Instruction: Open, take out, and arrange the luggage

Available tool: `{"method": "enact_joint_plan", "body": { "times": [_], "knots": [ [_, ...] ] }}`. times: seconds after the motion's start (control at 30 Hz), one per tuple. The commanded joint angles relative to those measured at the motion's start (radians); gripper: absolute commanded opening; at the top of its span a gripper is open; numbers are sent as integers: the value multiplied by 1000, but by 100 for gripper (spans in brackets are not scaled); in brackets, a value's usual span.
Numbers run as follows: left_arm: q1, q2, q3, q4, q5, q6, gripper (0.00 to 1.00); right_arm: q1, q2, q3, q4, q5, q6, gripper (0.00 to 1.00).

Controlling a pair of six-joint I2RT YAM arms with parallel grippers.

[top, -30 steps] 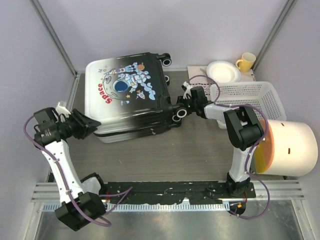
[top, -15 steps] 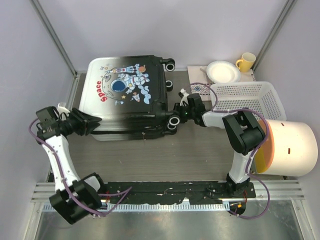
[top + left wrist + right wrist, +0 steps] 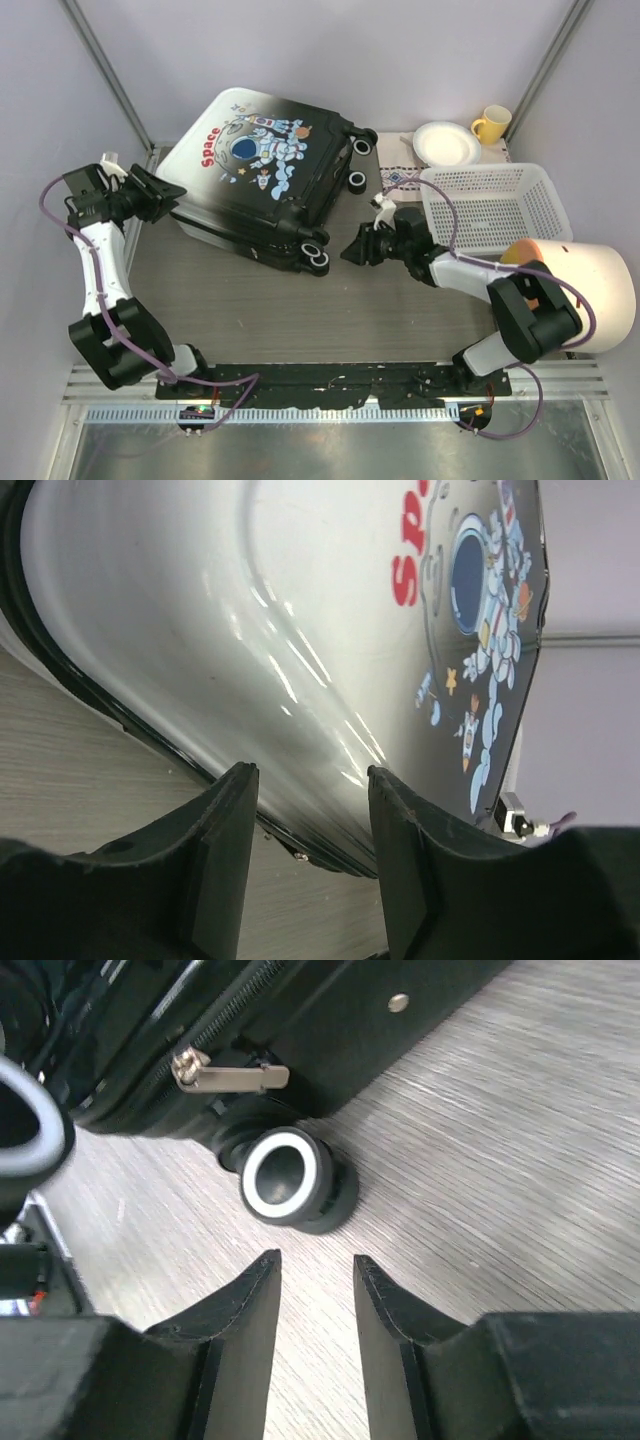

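The robot's right gripper will next grab the metal zipper pull by its hanging tab (image 3: 243, 1079), and then draw the zipper open along the luggage.
The luggage (image 3: 262, 165), a hard-shell suitcase fading from white to black with an astronaut print and red "Space", lies shut and flat, set at an angle on the table. Its wheels (image 3: 318, 258) point right. My left gripper (image 3: 176, 195) is at its white left corner, open, with the shell's rim (image 3: 300, 680) just past its fingertips (image 3: 230, 810) and nothing between them. My right gripper (image 3: 348, 250) hovers low over the table just right of the near wheel (image 3: 287, 1175), open and empty (image 3: 315, 1258). A metal zipper pull (image 3: 228, 1076) hangs above that wheel.
A white slatted basket (image 3: 490, 205) stands right of the right gripper. Behind it are a white plate (image 3: 445, 142), a yellow mug (image 3: 491, 123) and a patterned mat (image 3: 400, 178). A large white cylinder with an orange end (image 3: 585, 295) lies at the right edge.
The suitcase has turned clockwise and shifted toward the back. The left gripper moved toward the back along its left corner, the right gripper drew back from the wheel, and both jaws widened.
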Motion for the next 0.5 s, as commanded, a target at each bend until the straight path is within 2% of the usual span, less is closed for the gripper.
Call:
{"method": "enact_joint_plan", "body": {
  "times": [0.0, 0.07, 0.13, 0.2, 0.3, 0.47],
  "knots": [
    [-3, -130, -1, 89, 26, 58, 54, -12, -121, -134, 198, 55, -204, 42],
    [-6, -164, -30, 103, 43, 59, 56, 0, -107, -157, 270, 78, -236, 43],
    [-14, -211, -56, 124, 45, 58, 60, 3, -74, -180, 420, 78, -235, 44],
    [-35, -248, -71, 141, 48, 67, 64, 15, -16, -149, 484, 56, -255, 46],
    [-72, -268, -84, 140, 40, 92, 69, 41, 49, -106, 542, 28, -281, 49],
    [-92, -258, -75, 141, 34, 78, 70, 83, 104, -79, 628, -12, -336, 54]
  ]
}}
